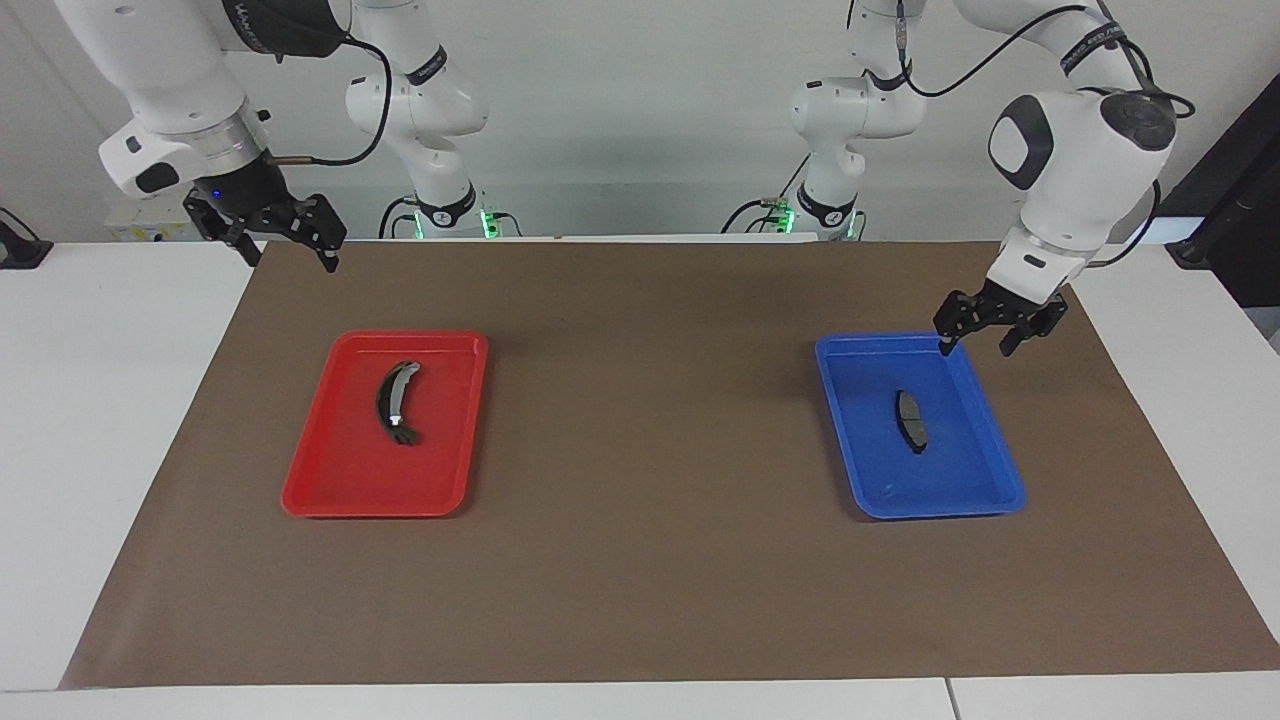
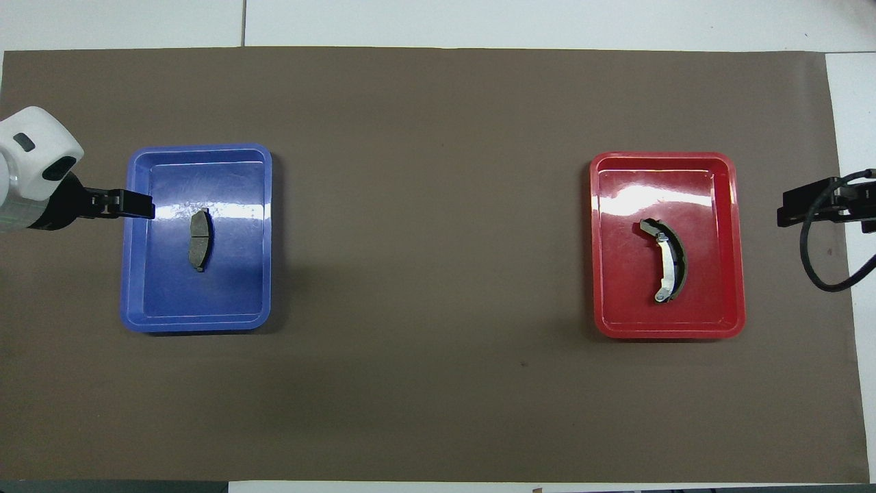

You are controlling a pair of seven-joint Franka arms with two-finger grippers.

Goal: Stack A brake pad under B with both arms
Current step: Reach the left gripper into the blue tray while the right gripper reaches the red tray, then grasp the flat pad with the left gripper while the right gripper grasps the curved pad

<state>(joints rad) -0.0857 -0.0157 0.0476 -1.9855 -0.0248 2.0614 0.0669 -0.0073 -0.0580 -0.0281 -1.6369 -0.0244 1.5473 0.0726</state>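
Brake pad A needs to be grabbed by its middle point(image 2: 200, 239) next with my left gripper, so that it can be stacked under B.
The brake pad A point(image 1: 910, 420), short, flat and dark grey, lies in the blue tray point(image 1: 985, 500) at the left arm's end; it also shows in the overhead view point(image 2: 199, 238). B point(image 1: 395, 400), the long crescent with a silver strip, lies in the red tray point(image 1: 330, 495) at the right arm's end; it also shows in the overhead view point(image 2: 667, 259). My left gripper point(image 1: 977, 343) is open and empty, in the air over the blue tray's rim point(image 2: 137, 301). My right gripper point(image 1: 288, 248) is open and empty, raised over the mat's edge, apart from the red tray point(image 2: 736, 239).
A brown mat point(image 1: 640, 560) covers most of the white table point(image 1: 100, 400), and both trays stand on it with a wide stretch of bare mat point(image 2: 431, 239) between them. A black cable loops by the right gripper point(image 2: 787, 209).
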